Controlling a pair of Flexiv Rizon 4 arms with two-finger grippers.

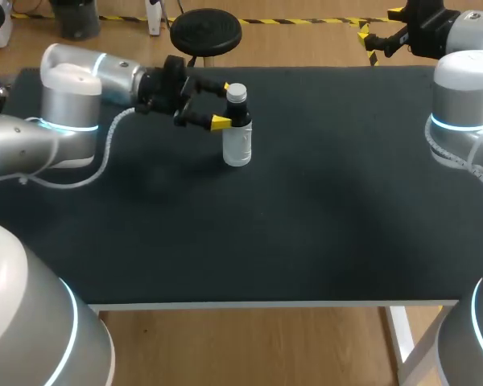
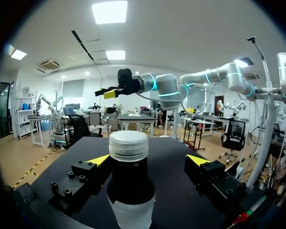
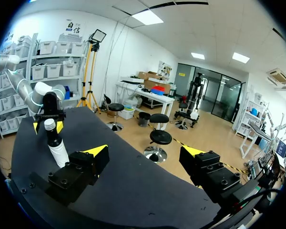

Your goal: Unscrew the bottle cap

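Note:
The bottle's pale cap (image 1: 237, 92) has to be free to unscrew. My left gripper should grab the bottle by its dark neck (image 1: 239, 112) next.
A bottle (image 1: 237, 138) with a dark upper part, a white label and a pale cap (image 1: 237, 92) stands upright on the black table (image 1: 322, 225), left of the middle toward the far side. My left gripper (image 1: 223, 103) is open, with its yellow-tipped fingers (image 1: 220, 122) on either side of the bottle's neck. In the left wrist view the bottle (image 2: 131, 183) stands between the open fingers of my left gripper (image 2: 148, 160), nearer one of them, with a gap to the other. My right gripper (image 1: 367, 44) hangs open and empty past the table's far right edge. From the right wrist view, the bottle (image 3: 57, 148) is off to the left of my right gripper (image 3: 144, 152).
The black table top (image 3: 133, 191) carries nothing besides the bottle. My right arm (image 1: 463, 104) comes in at the right edge, and my left arm (image 1: 72, 104) lies along the far left of the table.

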